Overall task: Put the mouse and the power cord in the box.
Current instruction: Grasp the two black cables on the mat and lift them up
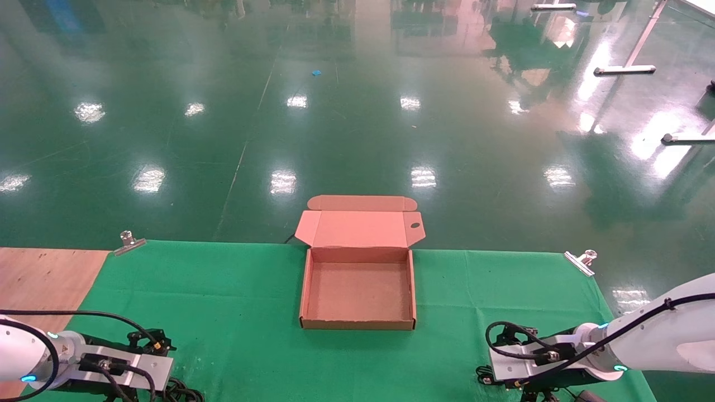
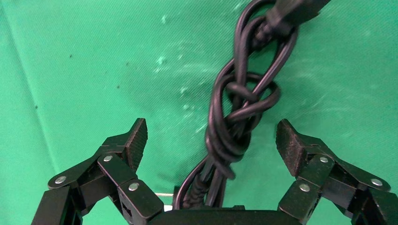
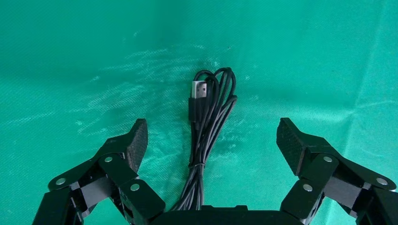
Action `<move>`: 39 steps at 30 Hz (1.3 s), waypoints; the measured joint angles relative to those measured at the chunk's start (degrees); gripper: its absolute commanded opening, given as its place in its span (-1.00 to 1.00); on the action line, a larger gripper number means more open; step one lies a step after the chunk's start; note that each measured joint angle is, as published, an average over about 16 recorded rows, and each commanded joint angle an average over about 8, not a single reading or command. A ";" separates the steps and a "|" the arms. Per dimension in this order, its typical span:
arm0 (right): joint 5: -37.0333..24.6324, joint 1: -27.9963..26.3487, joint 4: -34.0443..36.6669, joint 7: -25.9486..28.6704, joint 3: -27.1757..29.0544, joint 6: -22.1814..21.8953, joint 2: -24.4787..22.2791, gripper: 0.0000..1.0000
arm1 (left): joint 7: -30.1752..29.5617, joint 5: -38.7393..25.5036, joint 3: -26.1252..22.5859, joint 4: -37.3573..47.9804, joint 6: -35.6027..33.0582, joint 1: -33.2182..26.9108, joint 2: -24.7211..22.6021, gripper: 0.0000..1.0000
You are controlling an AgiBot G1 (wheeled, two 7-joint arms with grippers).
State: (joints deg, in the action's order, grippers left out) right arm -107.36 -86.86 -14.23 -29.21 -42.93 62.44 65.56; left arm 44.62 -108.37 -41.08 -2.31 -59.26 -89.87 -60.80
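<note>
The power cord is a long bundle with a bulky plug at one end (image 2: 294, 13). So my left gripper grabs the cord by its knotted middle (image 2: 228, 136) next.
The brown cardboard box (image 1: 304, 290) lies open and empty mid-table, its lid (image 1: 360, 229) folded back. My left gripper (image 2: 211, 140) hovers open at the near left, fingers (image 2: 133, 140) on either side of the power cord (image 2: 239, 117). The cord is a knotted black bundle on the cloth with its plug (image 2: 295, 11) at the far end. At the near right, my right gripper (image 3: 211, 140) is open over a thin tied black cable (image 3: 206, 122) ending in a USB plug (image 3: 197, 91). The mouse is hidden.
A green cloth (image 1: 234, 290) covers the table, held by metal clips (image 1: 129, 242) (image 1: 581, 261) at the far corners. Bare wood (image 1: 44, 279) shows at the left. Beyond the far edge is glossy green floor (image 1: 357, 111). Both arms (image 1: 33, 352) (image 1: 659, 335) reach in from the near corners.
</note>
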 measured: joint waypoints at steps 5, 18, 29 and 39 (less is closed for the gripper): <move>0.40 -0.75 2.27 -1.61 0.25 -0.16 0.51 -1.00 | 0.69 0.32 0.21 0.54 -0.55 -0.12 0.05 -1.00; 0.88 -2.24 6.43 -4.39 0.55 -0.33 1.77 -1.00 | 1.70 0.59 0.39 1.45 -1.10 -0.47 0.19 -1.00; 1.03 -2.85 8.80 -5.78 0.62 -0.09 2.61 -1.00 | 2.37 0.62 0.42 1.86 -1.64 -0.46 0.39 -1.00; 1.11 -3.29 10.28 -6.57 0.66 0.21 2.98 -1.00 | 2.77 0.80 0.55 2.14 -2.28 -0.36 0.71 -1.00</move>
State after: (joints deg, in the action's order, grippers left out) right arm -106.25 -90.15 -3.95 -35.77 -42.27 62.65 68.55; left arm 47.39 -107.56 -40.53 -0.16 -61.54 -90.23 -60.09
